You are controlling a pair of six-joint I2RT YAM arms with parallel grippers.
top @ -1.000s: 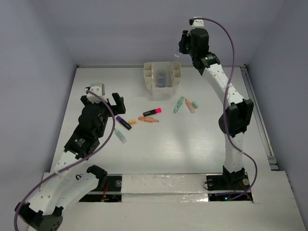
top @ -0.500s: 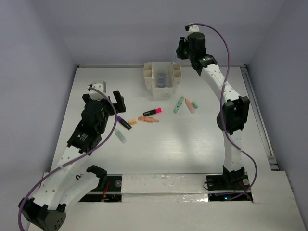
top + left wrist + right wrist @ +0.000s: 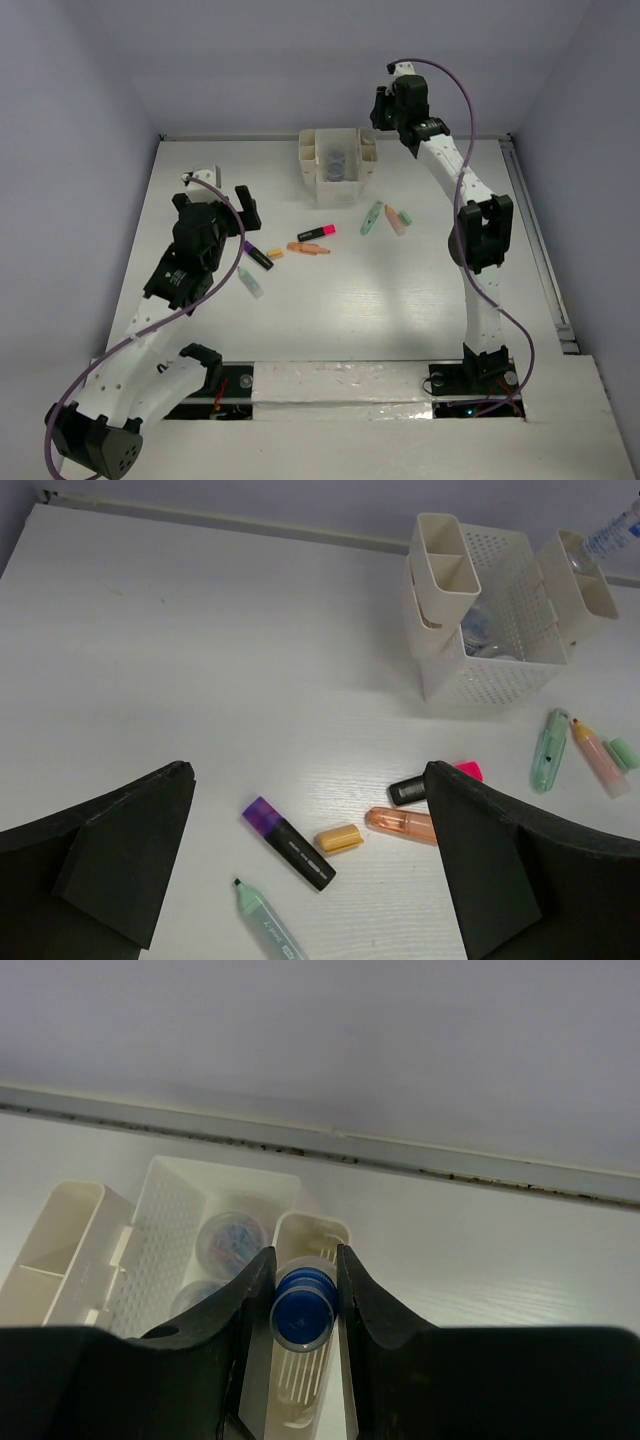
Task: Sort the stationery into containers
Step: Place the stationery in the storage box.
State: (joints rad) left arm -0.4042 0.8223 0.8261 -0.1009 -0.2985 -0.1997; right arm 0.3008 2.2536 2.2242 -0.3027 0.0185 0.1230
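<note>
The bottle's lower end points into the open back cell of the organizer's side section, so my right gripper needs to let go of the bottle now.
The white organizer [image 3: 340,192] stands at the back of the table. My right gripper [image 3: 384,108] hangs above its right side compartment [image 3: 310,1232], shut on the small blue-capped bottle [image 3: 303,1312], which points down toward that compartment. Two round tubs [image 3: 232,1240] lie in the middle compartment. My left gripper [image 3: 308,775] is open and empty, above a purple-black marker [image 3: 290,845], an orange cap [image 3: 338,838], an orange marker [image 3: 400,823], a pink-black marker [image 3: 410,788] and a mint green marker [image 3: 265,920].
Right of the organizer lie a mint green marker [image 3: 371,217], a peach marker [image 3: 396,221] and a small mint cap [image 3: 405,216]. Walls enclose the table at the left, back and right. A rail [image 3: 535,240] runs along the right edge.
The right wrist has come down lower above the organizer, still holding the bottle. The left arm has swung a little; its gripper stays open over the markers.
</note>
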